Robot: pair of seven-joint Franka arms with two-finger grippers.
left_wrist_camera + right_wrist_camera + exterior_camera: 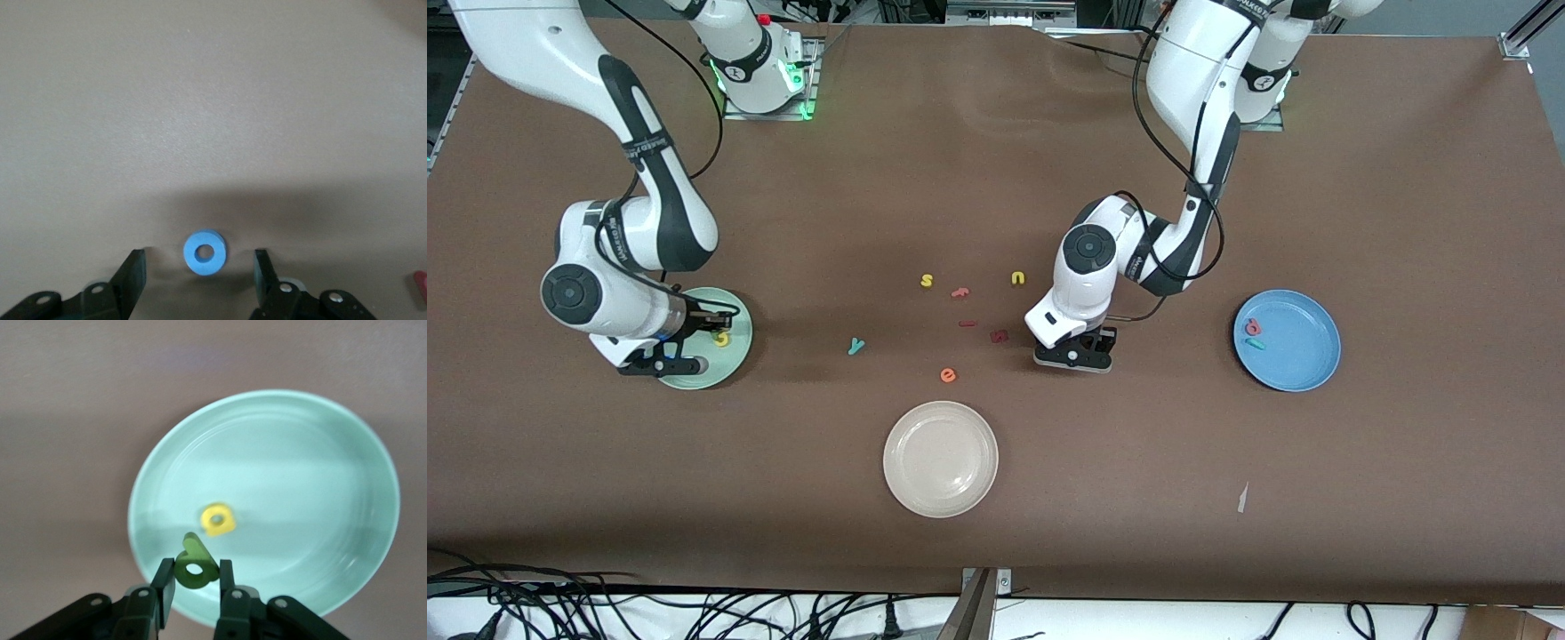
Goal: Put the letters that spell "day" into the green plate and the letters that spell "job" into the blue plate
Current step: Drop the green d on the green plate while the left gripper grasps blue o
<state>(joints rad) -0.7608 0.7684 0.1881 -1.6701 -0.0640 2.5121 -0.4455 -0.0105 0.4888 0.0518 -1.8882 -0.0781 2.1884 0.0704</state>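
My left gripper's fingers are on either side of the blue ring (205, 237), so it is time to close on the ring.
Over the green plate (725, 366), my right gripper (698, 342) (195, 577) is shut on the dark green "d" (195, 565), which is tilted just above the plate's (300, 467) rim. The yellow "a" (218, 520) (721, 337) lies in that plate. My left gripper (1083, 354) (199, 259) stands open low over the table, with the blue ring "o" (205, 253) lying flat between its fingers, touching neither. The blue plate (1303, 360) holds the pink "b" (1253, 327) and teal "j" (1256, 343). The teal "y" (856, 346) lies on the table between the arms.
Yellow "s" (927, 281) and "u" (1018, 278), dark red letters (999, 336) and an orange "e" (948, 375) are scattered mid-table. A cream-white plate (941, 458) sits nearer the front camera. A bit of tape (1242, 498) lies near the front edge.
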